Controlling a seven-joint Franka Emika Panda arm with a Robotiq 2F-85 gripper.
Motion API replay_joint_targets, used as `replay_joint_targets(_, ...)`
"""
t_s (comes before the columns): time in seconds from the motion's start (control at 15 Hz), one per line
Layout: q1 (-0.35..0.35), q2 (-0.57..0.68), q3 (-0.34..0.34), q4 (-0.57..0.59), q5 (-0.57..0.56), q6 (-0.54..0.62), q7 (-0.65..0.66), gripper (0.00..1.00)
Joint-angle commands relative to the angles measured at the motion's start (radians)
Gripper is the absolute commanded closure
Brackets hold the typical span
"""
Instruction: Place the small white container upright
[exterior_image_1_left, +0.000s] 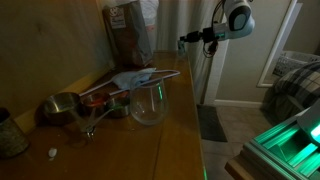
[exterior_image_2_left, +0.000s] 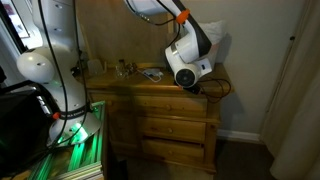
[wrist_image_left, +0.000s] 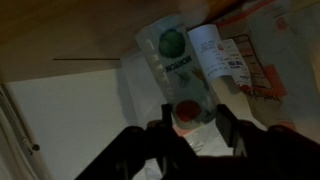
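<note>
The small white container's lower end stands on the wooden dresser top, upright below my fingers, so my gripper should release it.
In the wrist view a small whitish round container with a reddish end sits between the two dark fingers of my gripper. The fingers stand close on both sides of it and appear shut on it. In both exterior views the gripper hangs in the air over the far end of the wooden dresser, pointing towards the things on it. The container can be made out in the first exterior view, but the arm hides it in the second.
A clear glass cup, metal measuring cups, a clear plastic bag with a label, a brown paper bag, a dark jar and a tiny white scrap are on the dresser.
</note>
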Motion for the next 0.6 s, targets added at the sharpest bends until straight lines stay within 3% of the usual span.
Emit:
replay_joint_targets(0.0,0.007,0.042,-0.018,0.022,0.063,-0.052,-0.029,0.77)
replay_joint_targets(0.4,0.006,0.069,-0.029,0.024,0.090,-0.122,-0.015,0.77)
replay_joint_targets(0.47,0.006,0.072,-0.031,0.024,0.090,-0.131,-0.010,0.72)
replay_joint_targets(0.53,0.005,0.075,-0.035,0.025,0.083,-0.142,-0.007,0.27)
